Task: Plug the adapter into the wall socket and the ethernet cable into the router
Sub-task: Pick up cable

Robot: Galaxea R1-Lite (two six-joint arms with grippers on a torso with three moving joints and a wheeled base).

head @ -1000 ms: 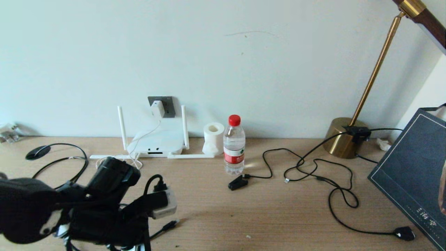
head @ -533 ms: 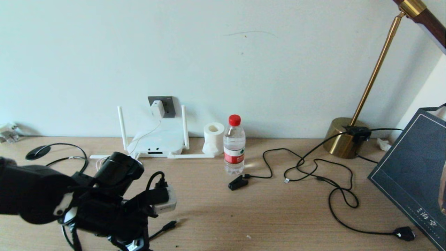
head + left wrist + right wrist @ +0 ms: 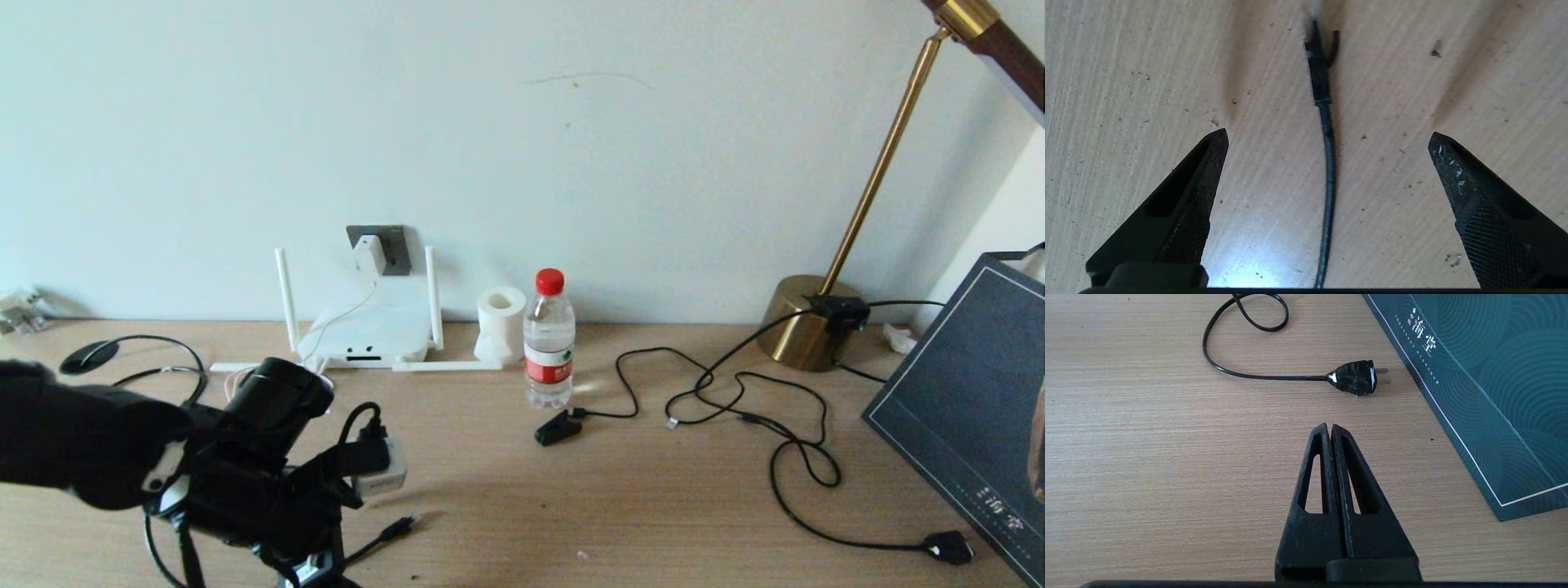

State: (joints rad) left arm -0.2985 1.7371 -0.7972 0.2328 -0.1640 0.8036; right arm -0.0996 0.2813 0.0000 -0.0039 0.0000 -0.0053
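Observation:
The left gripper will close on the ethernet cable just behind the connector, because both fingers nearly meet their shadows on either side of the cable there.
The white adapter (image 3: 369, 255) sits in the dark grey wall socket (image 3: 397, 251), and its thin white cord drops to the white router (image 3: 369, 333) below. The black ethernet cable (image 3: 1328, 175) lies on the desk, its connector (image 3: 400, 527) in front of my left arm. My left gripper (image 3: 1327, 132) hangs open just above the desk. The cable runs between its fingers without touching them, and the connector (image 3: 1319, 65) lies past the tips. My right gripper (image 3: 1328, 426) is shut and empty, parked over the desk at the right, outside the head view.
A water bottle (image 3: 549, 343) and a tissue roll (image 3: 500, 320) stand right of the router. A thin black cord with a clip plug (image 3: 558, 429) and a chunky plug (image 3: 947, 545) loops toward the brass lamp base (image 3: 804, 325). A dark paper bag (image 3: 971, 408) lies far right.
My left arm has shifted a little back and to the left above the ethernet cable. The connector on the desk has not moved.

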